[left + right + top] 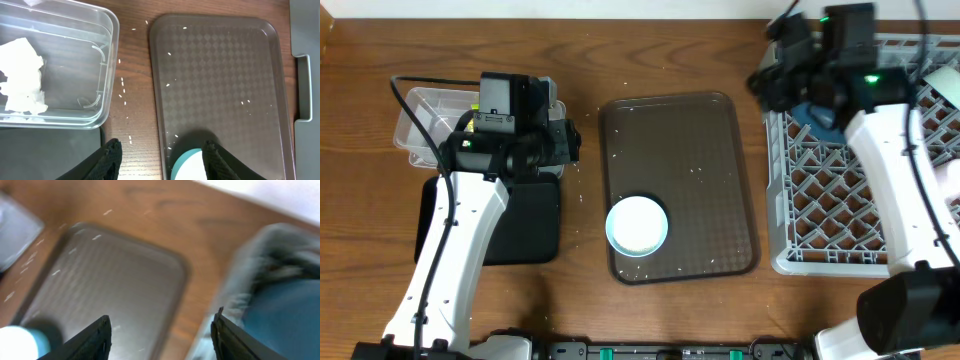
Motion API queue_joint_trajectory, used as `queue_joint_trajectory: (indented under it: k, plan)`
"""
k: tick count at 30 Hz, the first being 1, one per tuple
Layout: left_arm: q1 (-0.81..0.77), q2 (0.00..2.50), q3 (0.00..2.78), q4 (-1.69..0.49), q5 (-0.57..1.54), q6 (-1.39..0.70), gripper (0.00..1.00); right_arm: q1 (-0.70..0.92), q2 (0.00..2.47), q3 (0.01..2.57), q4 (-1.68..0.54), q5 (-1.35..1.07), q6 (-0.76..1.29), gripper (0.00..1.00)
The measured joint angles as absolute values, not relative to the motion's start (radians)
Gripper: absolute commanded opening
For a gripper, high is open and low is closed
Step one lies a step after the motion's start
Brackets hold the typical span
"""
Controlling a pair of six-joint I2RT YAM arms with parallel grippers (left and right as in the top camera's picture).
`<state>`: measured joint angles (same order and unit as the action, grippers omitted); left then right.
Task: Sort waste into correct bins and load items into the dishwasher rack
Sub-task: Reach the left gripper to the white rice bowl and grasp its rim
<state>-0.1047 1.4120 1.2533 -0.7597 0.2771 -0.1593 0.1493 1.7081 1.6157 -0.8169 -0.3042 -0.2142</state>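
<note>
The mint-green bowl needs to tip waste into the black tray. My left gripper should next grab the bowl by its rim (pixel 611 214) (pixel 178 164), so the bowl's opening stays free.
A mint-green bowl (pixel 638 225) with a white inside sits on the brown serving tray (pixel 720 150), near its front left corner. It also shows in the left wrist view (pixel 189 166). My left gripper (pixel 162 160) is open and empty, over the tray's left edge beside the clear tub (pixel 107 60). The tub holds the crumpled white paper (pixel 21 75). Loose rice grains (pixel 122 85) lie on the table and tray. My right gripper (pixel 160 335) is open and empty at the grey rack's (pixel 840 190) back left corner, above the dark-blue dish (pixel 815 116). A yellow wrapper is partly in view in the clear tub, under my left arm.
The black tray (pixel 530 215) lies in front of the clear tub (pixel 420 130), under my left arm. The right wrist view is blurred; it shows the brown tray (pixel 110 275) and the blue dish (pixel 292 315). A white object (pixel 945 92) sits at the rack's far right.
</note>
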Motion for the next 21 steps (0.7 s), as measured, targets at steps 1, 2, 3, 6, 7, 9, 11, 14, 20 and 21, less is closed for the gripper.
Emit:
queue_joint_trajectory:
  k: [1, 2, 3, 6, 7, 9, 11, 14, 20, 21]
  plan:
    - [-0.105, 1.412, 1.253, -0.759, 0.277, -0.159, 0.54, 0.167, 1.708, 1.600, -0.826, -0.313, -0.214, 0.62]
    - [-0.105, 1.412, 1.253, -0.759, 0.277, -0.159, 0.54, 0.184, 1.708, 1.586, -0.831, -0.319, -0.214, 0.62]
    - [-0.105, 1.412, 1.253, -0.760, 0.277, -0.159, 0.54, 0.208, 1.708, 1.562, -0.837, -0.327, -0.214, 0.62]
    - [-0.105, 1.412, 1.253, -0.760, 0.277, -0.159, 0.54, 0.257, 1.708, 1.499, -0.844, -0.343, -0.214, 0.58]
    - [-0.105, 1.412, 1.253, -0.760, 0.278, -0.159, 0.54, 0.279, 1.708, 1.473, -0.840, -0.345, -0.212, 0.56]
    - [-0.105, 1.412, 1.253, -0.761, 0.278, -0.159, 0.54, 0.313, 1.708, 1.430, -0.827, -0.348, -0.211, 0.56]
    - [-0.107, 1.412, 1.253, -0.767, 0.277, -0.159, 0.54, 0.344, 1.710, 1.391, -0.806, -0.347, -0.206, 0.57]
    - [-0.120, 1.412, 1.253, -0.802, 0.277, -0.162, 0.54, 0.378, 1.712, 1.349, -0.777, -0.315, -0.167, 0.57]
    - [-0.231, 1.413, 1.253, -0.838, 0.274, -0.203, 0.54, 0.382, 1.712, 1.340, -0.761, -0.150, -0.052, 0.60]
    - [-0.258, 1.415, 1.253, -0.837, 0.274, -0.214, 0.53, 0.382, 1.712, 1.340, -0.758, -0.122, -0.031, 0.60]
